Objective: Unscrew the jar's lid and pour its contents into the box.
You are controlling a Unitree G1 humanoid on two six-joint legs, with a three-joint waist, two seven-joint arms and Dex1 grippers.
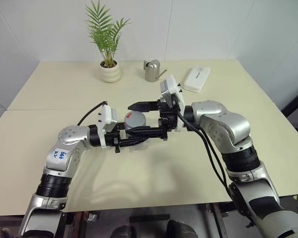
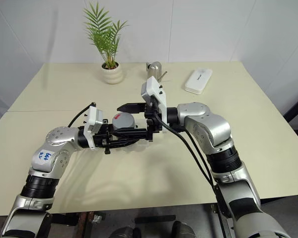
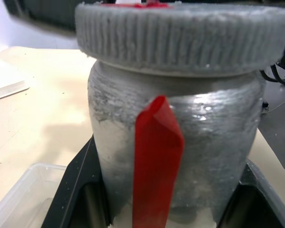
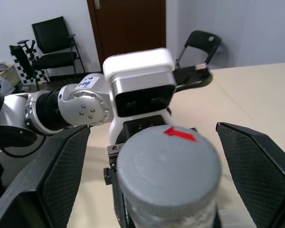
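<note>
I can close my right gripper now, and I will: its fingers are on either side of the grey lid's rim point(image 4: 168, 199) above the jar, so they would catch the lid.
My left gripper point(image 1: 139, 133) is shut on the jar point(image 3: 204, 142), a small silver cylinder with a red strip down its side, and holds it upright above the table. The grey ribbed lid point(image 4: 166, 161) with a red mark on top sits on the jar. From the right, my right gripper point(image 4: 152, 183) stands open with one finger on each side of the lid, apart from it. A corner of the transparent box point(image 3: 19, 194) shows low beside the jar in the left wrist view. The contents cannot be made out through the cloudy jar wall.
At the back of the beige table point(image 1: 64, 99) stand a potted palm point(image 1: 109, 69), a silver watering can point(image 1: 151, 71) and a white oblong case point(image 1: 196, 78). The table's front edge runs just below my arms.
</note>
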